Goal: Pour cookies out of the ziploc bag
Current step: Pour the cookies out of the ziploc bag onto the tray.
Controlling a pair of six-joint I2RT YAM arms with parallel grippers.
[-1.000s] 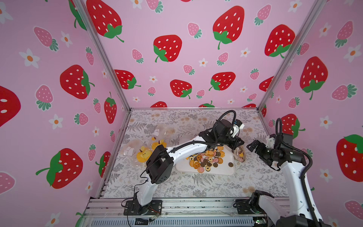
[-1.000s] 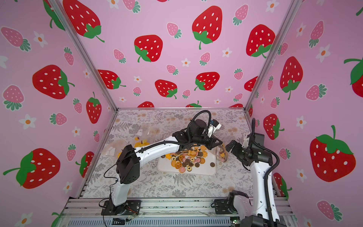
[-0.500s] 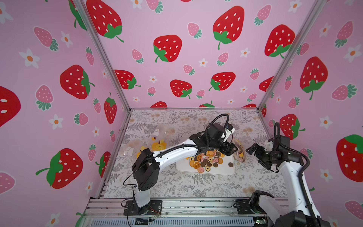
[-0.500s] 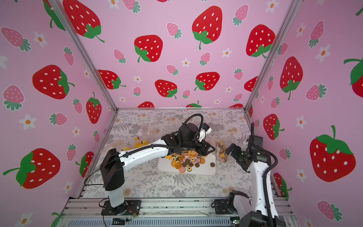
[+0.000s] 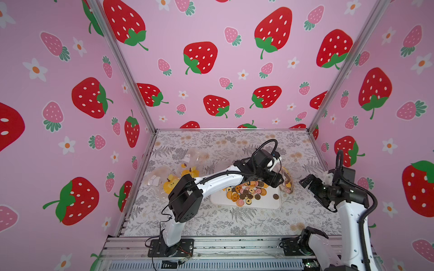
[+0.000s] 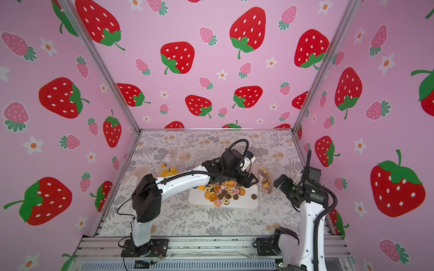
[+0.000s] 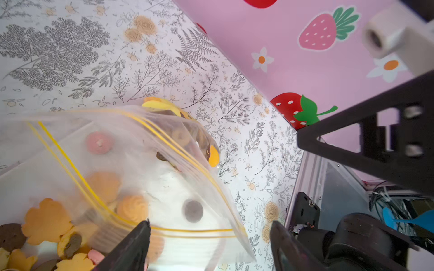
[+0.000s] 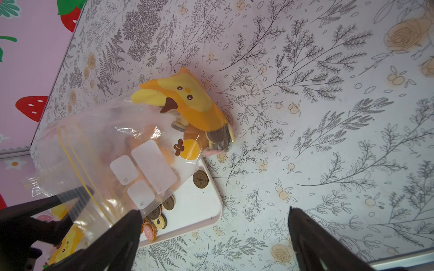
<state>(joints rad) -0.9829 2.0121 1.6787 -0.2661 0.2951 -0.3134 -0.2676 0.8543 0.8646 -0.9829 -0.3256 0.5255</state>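
My left gripper will reach the ziploc bag and pick up its opening's loose edge, so the bag's duck-print end stays free to tip cookies out.
The cookies lie heaped on a white tray in both top views. A clear ziploc bag with a yellow zip and an orange duck print slumps over the tray's right edge, with some cookies still inside it. My left gripper hangs open just left of the bag. In the left wrist view the bag has its loose mouth between the spread jaws of this gripper, above cookies. My right gripper is open and empty to the right of the bag.
Other clear bags with yellow duck prints and white blocks lie at the back left of the floral table. Pink strawberry walls close in the left, back and right sides. A metal rail runs along the front.
My left gripper has opened and let go of the ziploc bag, which now rests slumped at the tray's right edge. The right arm has shifted slightly.
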